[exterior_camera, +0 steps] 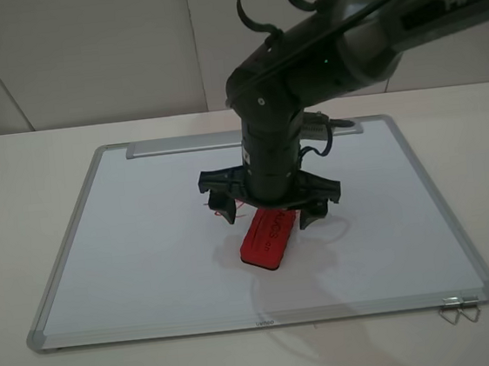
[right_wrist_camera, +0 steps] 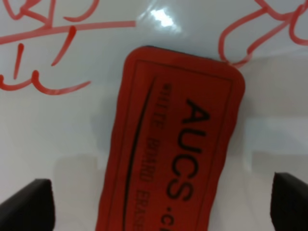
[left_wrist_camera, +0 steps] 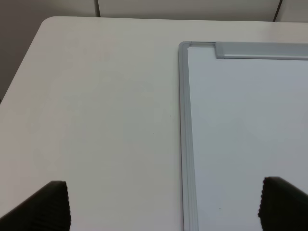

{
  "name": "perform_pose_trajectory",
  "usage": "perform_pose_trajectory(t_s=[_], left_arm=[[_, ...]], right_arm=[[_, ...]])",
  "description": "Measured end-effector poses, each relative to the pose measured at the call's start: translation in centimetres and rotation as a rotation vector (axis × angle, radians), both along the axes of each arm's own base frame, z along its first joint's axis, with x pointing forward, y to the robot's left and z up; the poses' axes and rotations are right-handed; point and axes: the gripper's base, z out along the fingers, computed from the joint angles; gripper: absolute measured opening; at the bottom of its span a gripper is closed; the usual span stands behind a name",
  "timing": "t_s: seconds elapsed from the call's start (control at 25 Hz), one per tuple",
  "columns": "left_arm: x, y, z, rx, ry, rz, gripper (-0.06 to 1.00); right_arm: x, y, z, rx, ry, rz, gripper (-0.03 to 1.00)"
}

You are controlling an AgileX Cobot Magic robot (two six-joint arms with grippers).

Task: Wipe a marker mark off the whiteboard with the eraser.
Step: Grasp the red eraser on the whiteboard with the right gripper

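Note:
I should lower my right gripper's fingers before I close them, because in the right wrist view the whiteboard shows below them, on both sides of the red eraser.
The whiteboard (exterior_camera: 146,246) lies flat on the table. The red eraser (exterior_camera: 268,237) rests on its middle, "AUCS" lettering up. My right gripper (exterior_camera: 268,217) hangs open just above it, one finger on either side; the eraser (right_wrist_camera: 173,144) fills the right wrist view between the fingertips (right_wrist_camera: 26,204). The marker mark (right_wrist_camera: 72,28), angular red strokes with a horizontal line, is just past the eraser's far end, beside a rounded red figure (right_wrist_camera: 260,29). From above only a few red strokes (exterior_camera: 216,206) show beside the gripper. My left gripper (left_wrist_camera: 163,207) is open over the table by the whiteboard's corner (left_wrist_camera: 185,48).
A silver tray strip (exterior_camera: 179,144) runs along the board's far edge. A metal binder clip (exterior_camera: 459,311) sits at the near right corner. The pale table (exterior_camera: 18,189) surrounds the board, and a white wall stands behind it.

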Motion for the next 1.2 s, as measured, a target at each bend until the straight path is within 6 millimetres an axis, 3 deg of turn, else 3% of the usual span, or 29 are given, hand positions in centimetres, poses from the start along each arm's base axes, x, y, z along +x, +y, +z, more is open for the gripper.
perform_pose_trajectory(t_s=[0.44,1.2], left_arm=[[0.0,0.0,0.0,0.000,0.000,0.000,0.78],[0.0,0.0,0.0,0.000,0.000,0.000,0.78]], right_arm=[[0.7,0.6,-2.3,-0.029,0.030,-0.002,0.80],[1.3,0.4,-2.5,0.024,0.026,-0.043,0.80]])
